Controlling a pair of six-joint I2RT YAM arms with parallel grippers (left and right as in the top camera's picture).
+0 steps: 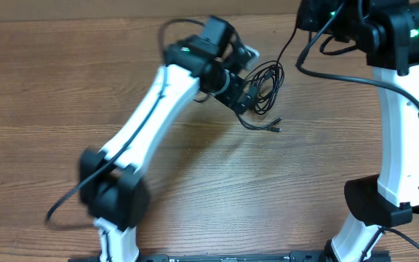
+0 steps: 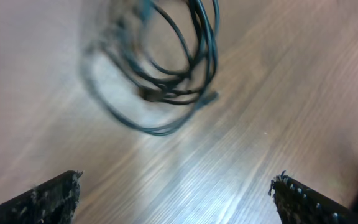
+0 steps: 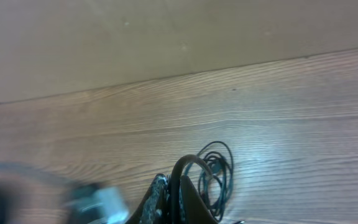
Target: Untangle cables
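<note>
The coil's bunched loops will be grabbed by my left gripper next, so the cords can be untangled. The trailing plug end will stay free.
The cables (image 1: pixel 266 86) lie as a small bunched coil of thin black cords on the wooden table, with a loose plug end (image 1: pixel 275 128) trailing toward the front. My left gripper (image 1: pixel 249 97) is at the coil's left edge. In the left wrist view it (image 2: pixel 176 180) is wide open and empty, with the coil (image 2: pixel 166 68) ahead of the jaws. My right gripper (image 1: pixel 313 16) is at the back right. One thin strand runs up from the coil toward it. In the right wrist view its fingers (image 3: pixel 178 186) are shut on a dark cord that arches over them, and the coil (image 3: pixel 216 171) lies beyond.
The wooden table (image 1: pixel 64 87) spreads left and front of the coil. A plain wall (image 3: pixel 166 37) meets the table's far edge. The left arm's white link (image 1: pixel 151 109) crosses the table diagonally. A thick black arm wire (image 1: pixel 340 76) hangs by the right arm.
</note>
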